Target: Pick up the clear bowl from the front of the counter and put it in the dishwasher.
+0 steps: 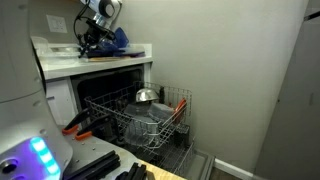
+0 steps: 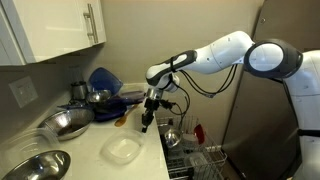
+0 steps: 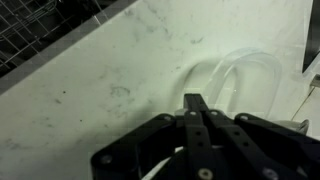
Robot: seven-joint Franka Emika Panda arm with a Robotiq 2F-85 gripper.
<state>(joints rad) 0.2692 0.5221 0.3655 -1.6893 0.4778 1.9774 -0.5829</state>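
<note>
I have my gripper shut beside the clear bowl [image 3: 236, 76], so I need to open it next, then move it toward the bowl to grab its near rim [image 3: 217, 82].
The clear bowl [image 2: 123, 150] sits empty on the white counter [image 2: 95, 165] near its front edge. In the wrist view the clear bowl [image 3: 236, 76] lies just beyond my fingertips. My gripper [image 2: 147, 122] hangs a little above the counter, behind and to the right of the bowl, apart from it. Its fingers [image 3: 195, 101] are pressed together with nothing between them. In an exterior view the gripper [image 1: 90, 38] is over the counter [image 1: 100, 60]. The dishwasher [image 1: 140, 118] is open below, with its grey wire rack pulled out.
A steel bowl [image 1: 146, 96] and red items [image 1: 181, 103] sit in the rack. On the counter are blue dishware [image 2: 103, 79], steel bowls [image 2: 62, 122] and a wooden utensil [image 2: 122, 117]. White wall cabinets [image 2: 60, 25] hang above.
</note>
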